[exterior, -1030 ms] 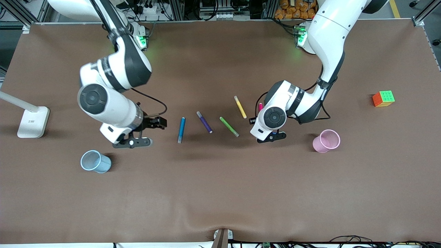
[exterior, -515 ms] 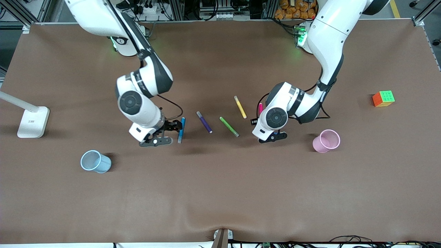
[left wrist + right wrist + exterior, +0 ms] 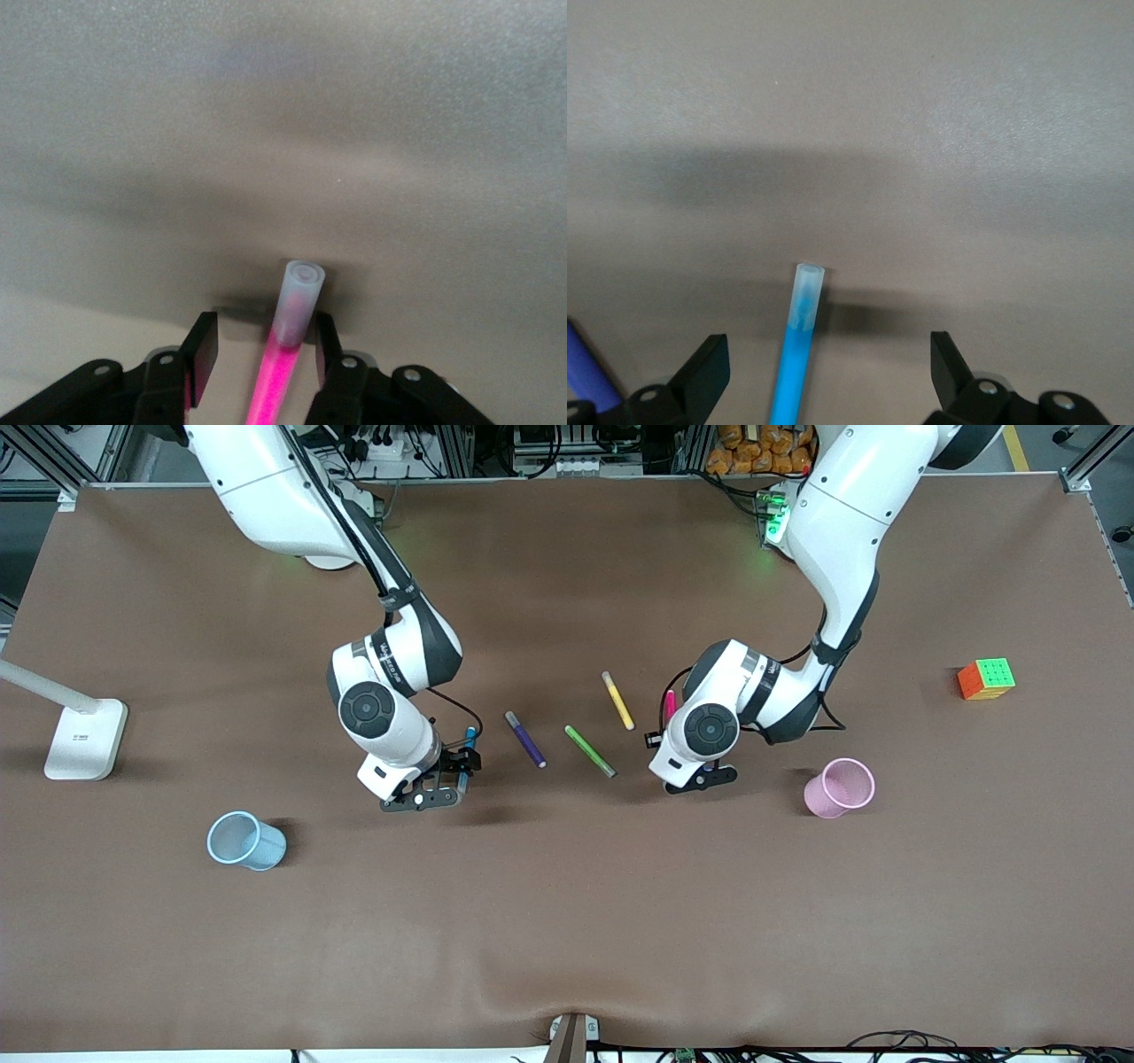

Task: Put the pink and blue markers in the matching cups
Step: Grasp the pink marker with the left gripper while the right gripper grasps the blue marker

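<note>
I need to grab the blue marker by its blue body [image 3: 463,779] with my right gripper next, so I can place the marker in the light blue cup [image 3: 244,840].
The blue marker [image 3: 469,737] lies on the brown table, mostly under my right gripper [image 3: 447,779]. In the right wrist view the right gripper [image 3: 828,352] is wide open, with the blue marker [image 3: 796,350] between its fingers and apart from both. The pink marker [image 3: 670,701] lies under my left gripper [image 3: 684,760], one end showing. In the left wrist view the left gripper [image 3: 264,335] is open around the pink marker [image 3: 285,354]; one finger is close against it and the other stands off. The light blue cup [image 3: 244,840] and the pink cup [image 3: 840,786] stand upright.
A dark purple pen [image 3: 525,739], a green pen [image 3: 589,750] and a yellow pen [image 3: 617,700] lie between the two grippers. A colour cube [image 3: 986,678] sits toward the left arm's end. A white lamp base [image 3: 86,738] stands at the right arm's end.
My right arm has swung from near the blue cup to over the blue marker and now straddles it, still open. My left arm has barely moved.
</note>
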Robot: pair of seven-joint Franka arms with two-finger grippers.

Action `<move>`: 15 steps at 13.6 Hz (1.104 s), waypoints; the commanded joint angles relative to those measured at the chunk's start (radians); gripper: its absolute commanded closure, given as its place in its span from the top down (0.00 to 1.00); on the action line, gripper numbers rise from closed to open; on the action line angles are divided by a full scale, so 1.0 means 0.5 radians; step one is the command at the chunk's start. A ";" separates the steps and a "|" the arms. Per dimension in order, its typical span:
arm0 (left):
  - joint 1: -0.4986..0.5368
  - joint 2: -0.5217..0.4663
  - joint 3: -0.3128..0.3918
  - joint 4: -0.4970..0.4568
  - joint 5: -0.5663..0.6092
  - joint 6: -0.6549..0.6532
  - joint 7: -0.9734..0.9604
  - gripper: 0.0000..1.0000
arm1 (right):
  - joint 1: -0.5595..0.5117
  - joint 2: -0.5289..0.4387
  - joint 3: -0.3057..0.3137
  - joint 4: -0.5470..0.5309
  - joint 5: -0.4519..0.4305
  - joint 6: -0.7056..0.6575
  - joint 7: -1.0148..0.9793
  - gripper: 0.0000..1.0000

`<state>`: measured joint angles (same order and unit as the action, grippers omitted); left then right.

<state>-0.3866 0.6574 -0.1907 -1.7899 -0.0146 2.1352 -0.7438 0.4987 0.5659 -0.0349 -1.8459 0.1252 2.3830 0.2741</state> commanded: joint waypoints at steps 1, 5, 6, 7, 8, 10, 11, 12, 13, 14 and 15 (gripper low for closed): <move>0.009 0.001 -0.005 -0.013 -0.020 0.031 -0.019 0.48 | 0.018 0.074 -0.016 0.071 -0.002 0.011 0.092 1.00; 0.009 0.004 -0.005 -0.013 -0.020 0.031 -0.007 0.32 | 0.095 0.129 -0.022 0.087 -0.017 0.053 0.249 1.00; 0.009 0.004 -0.005 -0.010 -0.020 0.031 -0.007 0.31 | 0.092 0.147 -0.022 0.084 -0.017 0.102 0.250 1.00; 0.012 0.004 -0.005 -0.007 -0.020 0.031 -0.007 0.28 | 0.092 0.166 -0.022 0.084 -0.017 0.130 0.250 1.00; 0.009 0.004 -0.005 -0.001 -0.020 0.031 -0.007 0.23 | 0.095 0.178 -0.022 0.084 -0.017 0.133 0.250 1.00; 0.012 0.004 -0.005 -0.001 -0.020 0.031 -0.007 0.07 | 0.098 0.184 -0.022 0.084 -0.017 0.140 0.250 1.00; 0.015 0.014 -0.002 -0.004 -0.020 0.034 -0.003 0.00 | 0.098 0.184 -0.022 0.084 -0.017 0.140 0.250 1.00; 0.019 0.014 -0.002 -0.004 -0.020 0.031 -0.003 0.00 | 0.098 0.184 -0.022 0.081 -0.017 0.140 0.250 1.00; 0.025 0.005 0.001 -0.001 -0.011 0.031 0.000 0.00 | 0.098 0.184 -0.022 0.075 -0.017 0.134 0.250 1.00; 0.031 -0.014 0.001 -0.001 -0.011 0.028 0.000 0.00 | 0.098 0.184 -0.022 0.065 -0.014 0.130 0.250 1.00; 0.049 -0.047 -0.002 -0.001 -0.011 0.016 0.000 0.00 | 0.104 0.184 -0.022 0.062 -0.014 0.121 0.259 1.00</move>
<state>-0.3803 0.6571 -0.1909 -1.7850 -0.0184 2.1397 -0.7438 0.5365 0.6499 -0.0368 -1.8236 0.1232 2.4522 0.3809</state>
